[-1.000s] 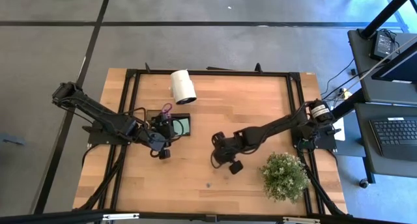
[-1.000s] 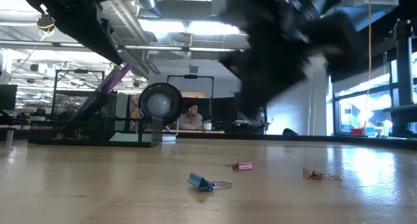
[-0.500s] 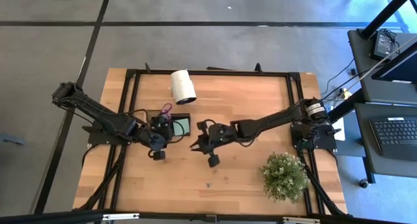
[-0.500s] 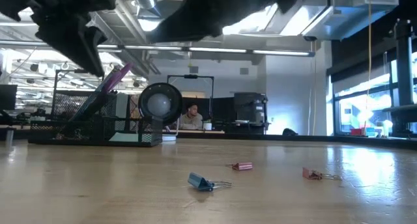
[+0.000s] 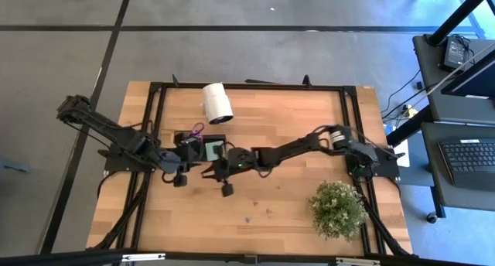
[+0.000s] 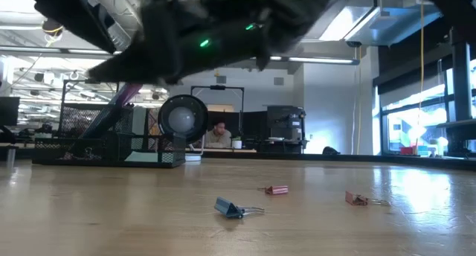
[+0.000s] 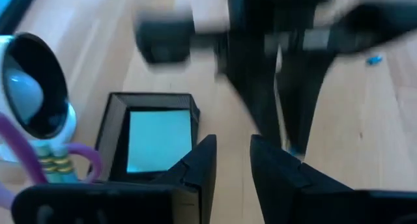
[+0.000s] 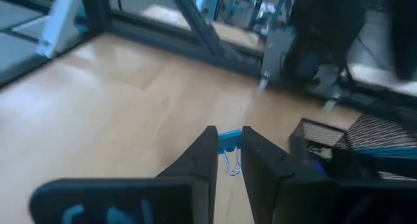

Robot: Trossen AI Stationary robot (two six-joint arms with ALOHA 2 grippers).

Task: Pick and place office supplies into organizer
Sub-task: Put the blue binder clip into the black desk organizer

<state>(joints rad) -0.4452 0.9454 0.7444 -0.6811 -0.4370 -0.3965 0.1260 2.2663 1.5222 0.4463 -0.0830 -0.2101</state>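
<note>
The blue binder clip (image 6: 236, 208) still hangs high over the wood beside the organizer, so it's too early to let go. My right gripper should keep hold of it and lower it about 8 cm toward the table first.
The black mesh organizer (image 5: 203, 147) sits left of the table's middle, with a light green sticky pad (image 5: 214, 150) in one compartment and purple-handled scissors (image 5: 195, 131) standing in the other. My right gripper (image 5: 216, 172) hovers at the organizer's near right corner, shut on a small blue binder clip (image 8: 228, 141). My left gripper (image 5: 188, 164) hangs just near of the organizer and shows a narrow gap between its fingers (image 7: 232, 152), with nothing in it. A blue clip (image 6: 236, 208) and two pink clips (image 6: 277, 189) (image 6: 357, 199) lie on the wood. My right gripper pinches the blue clip's body (image 8: 229, 140) between its two fingertips. The wire loops (image 8: 228, 164) stick out below the blue body. The clip is lifted clear of the table.
A white cylinder lamp (image 5: 217, 103) lies just beyond the organizer. A bushy potted plant (image 5: 337, 208) stands at the near right corner. The black frame (image 5: 247, 86) borders the table. A person (image 6: 218, 133) sits in the room behind.
My right gripper has swept from the table's middle toward the left, to the organizer's near right corner, with the arm stretching out. My left gripper has drawn back a little toward the left edge. The clips on the table have stayed put.
</note>
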